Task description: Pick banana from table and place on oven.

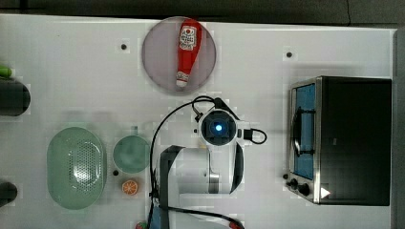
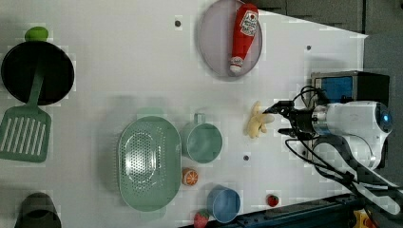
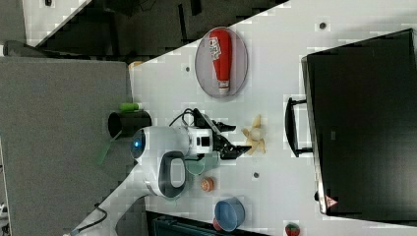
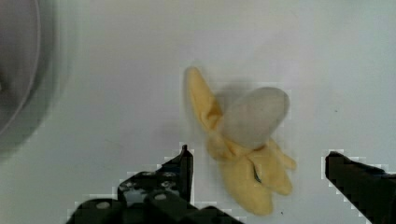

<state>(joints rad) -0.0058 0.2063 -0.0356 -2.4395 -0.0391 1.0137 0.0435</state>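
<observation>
I will next grip the banana by its peel-covered end (image 2: 267,118), and then my gripper will place the banana on top of the oven (image 2: 340,85).
The pale yellow banana (image 4: 247,126) lies on the white table (image 1: 71,71) with its peel flaps splayed, between the grey plate and the oven. My gripper (image 4: 259,156) is open and hangs low over it, one finger on each side of the peel end, neither touching. The left view shows the gripper (image 2: 277,119) just to the right of the banana (image 2: 255,124). In the right view the fingertips (image 3: 238,136) reach the banana (image 3: 254,135). The oven (image 1: 356,140), black-topped with a blue glass door, stands at the top view's right, door shut.
A ketchup bottle (image 1: 187,51) lies on a grey plate (image 1: 157,52) behind the arm. A green colander (image 1: 76,167), teal cup (image 1: 131,153) and orange slice (image 1: 130,186) sit at the top view's left. A blue cup (image 2: 223,204) and strawberries (image 2: 272,200) are near the front edge.
</observation>
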